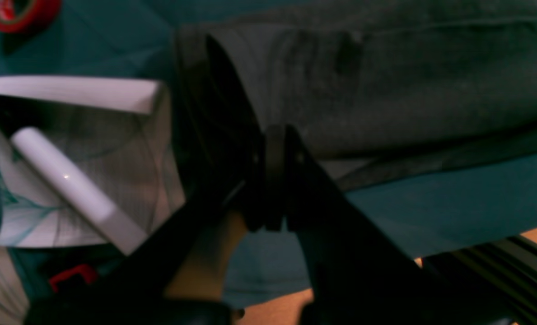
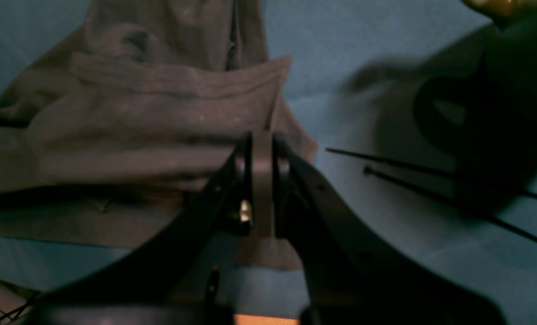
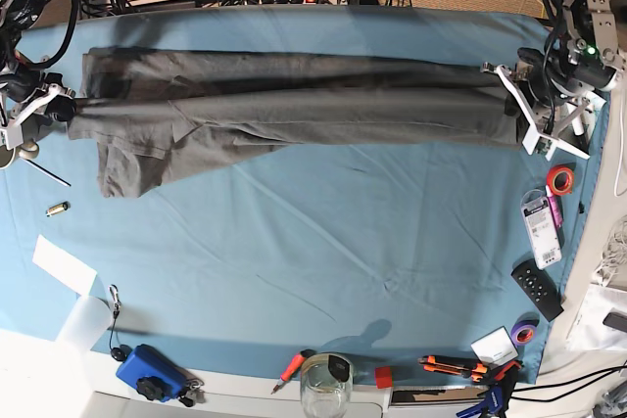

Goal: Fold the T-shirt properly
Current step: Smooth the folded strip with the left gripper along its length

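The fold in the fingers is stretched out above the T-shirt's lower layer (image 3: 86, 130) on the tabletop, so it is time for my right gripper to open now.
The dark grey T-shirt is stretched in a long band across the far part of the teal table cloth (image 3: 343, 252), with one part hanging down at the left (image 3: 132, 168). At the band's right end in the base view, my left gripper (image 3: 519, 95) is shut on its edge. The left wrist view shows that gripper (image 1: 275, 135) pinching the dark cloth of the T-shirt (image 1: 385, 90). My right gripper (image 3: 64, 110) is shut on the other end. In the right wrist view the right gripper (image 2: 261, 140) clamps a fold of the bunched T-shirt (image 2: 160, 122).
A red tape roll (image 3: 559, 180), a clear packet (image 3: 540, 227) and a black remote (image 3: 537, 289) lie along the right edge. A glass jar (image 3: 325, 384), a blue device (image 3: 147, 371) and hand tools (image 3: 460, 367) line the front edge. A white paper (image 3: 64, 263) lies at the left.
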